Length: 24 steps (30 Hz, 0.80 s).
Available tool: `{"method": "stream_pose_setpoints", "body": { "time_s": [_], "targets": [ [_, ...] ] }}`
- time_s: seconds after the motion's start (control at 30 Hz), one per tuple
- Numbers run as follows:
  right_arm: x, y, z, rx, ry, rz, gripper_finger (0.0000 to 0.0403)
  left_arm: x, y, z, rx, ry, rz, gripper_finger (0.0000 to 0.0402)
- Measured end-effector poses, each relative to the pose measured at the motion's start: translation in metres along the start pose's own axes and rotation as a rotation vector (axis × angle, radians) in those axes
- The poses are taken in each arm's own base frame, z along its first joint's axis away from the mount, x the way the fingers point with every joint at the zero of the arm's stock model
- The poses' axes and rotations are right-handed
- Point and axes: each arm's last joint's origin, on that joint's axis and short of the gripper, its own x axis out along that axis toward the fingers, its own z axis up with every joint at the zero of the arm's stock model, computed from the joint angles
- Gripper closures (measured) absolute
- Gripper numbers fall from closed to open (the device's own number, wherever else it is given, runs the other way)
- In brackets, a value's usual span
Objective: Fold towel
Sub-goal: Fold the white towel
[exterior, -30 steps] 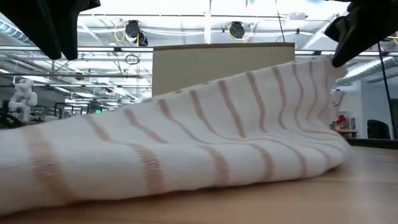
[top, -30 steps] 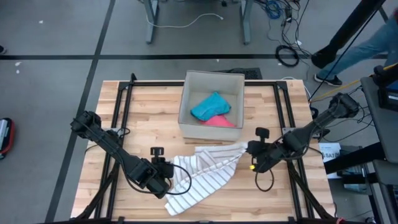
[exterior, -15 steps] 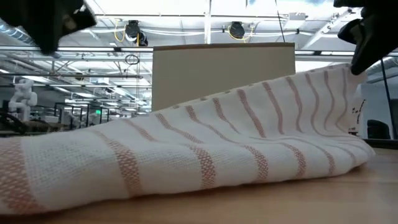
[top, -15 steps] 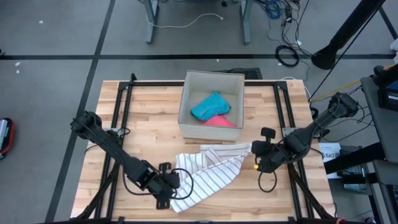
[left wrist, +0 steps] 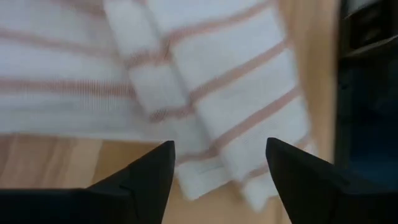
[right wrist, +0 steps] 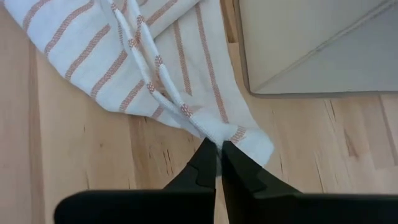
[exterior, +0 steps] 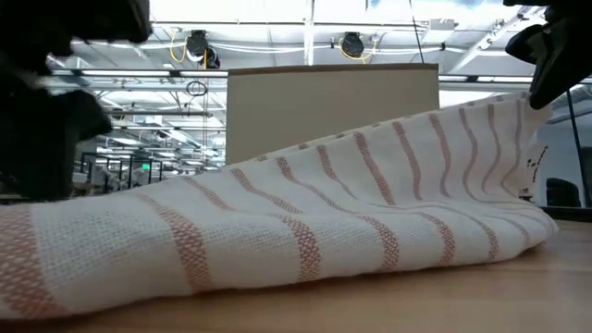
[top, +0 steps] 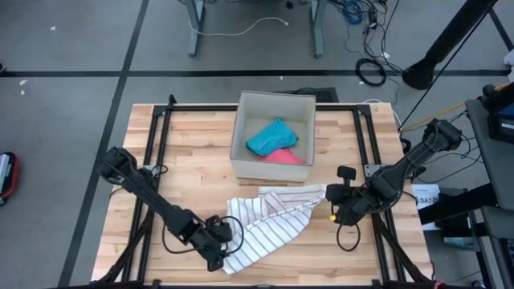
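The robot's left gripper should next take hold of the white towel's loose corner (top: 230, 270), opposite its raised, bunched corner (top: 320, 192), so that it can spread the towel for folding.
The white towel with thin pink stripes (top: 269, 225) lies bunched on the table's near half, slanting from its near left end (top: 233, 261) up to a raised right corner. My left gripper (top: 218, 247) is low at that near left end, open. In the left wrist view its fingers stand on either side of a towel corner (left wrist: 214, 177) without touching it. My right gripper (top: 331, 201) is shut on the towel's right corner. In the low view the towel (exterior: 305, 222) slopes up to the right gripper (exterior: 546, 65). My right gripper pinches the towel's bunched right corner (right wrist: 214, 132) between its two fingers (right wrist: 202, 165). Several gathered layers run into the jaws. The fingers come from the table's right side, slanting down. The corner is lifted and the rest slopes down onto the table.
An open cardboard box (top: 241, 132) holding a teal cloth (top: 271, 136) and a pink cloth (top: 285, 156) stands just beyond the towel. A black frame (top: 152, 160) runs along the table's sides. Bare wood lies left and right of the towel.
My left gripper has moved toward the near edge and a little right, sinking low beside the towel's near end. My right gripper has shifted slightly right, still shut on the corner. The towel's near left part has drawn in narrower and sunk lower.
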Motion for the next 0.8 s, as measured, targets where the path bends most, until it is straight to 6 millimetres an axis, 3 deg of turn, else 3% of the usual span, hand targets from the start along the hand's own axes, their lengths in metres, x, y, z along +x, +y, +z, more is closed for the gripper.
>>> {"method": "stream_pose_setpoints", "body": {
  "time_s": [0.17, 0.33, 0.7, 0.8],
  "targets": [
    [0.0, 0.0, 0.0, 0.0, 0.0, 0.0, 0.0402, 0.023, 0.0, -0.012, 0.026, 0.045, 0.017, 0.0141],
    [0.0, 0.0, 0.0, -0.003, -0.003, -0.001, 0.0402, 0.031, 0.0, -0.016, 0.028, 0.054, 0.032, 0.0158],
    [0.0, -0.001, 0.001, -0.002, -0.018, -0.018, 0.0402, 0.032, 0.001, -0.016, 0.135, 0.039, 0.037, 0.0357],
    [0.0, -0.001, 0.001, -0.002, -0.019, -0.019, 0.0402, 0.033, 0.002, -0.014, 0.177, 0.044, 0.032, 0.0391]
  ]
}}
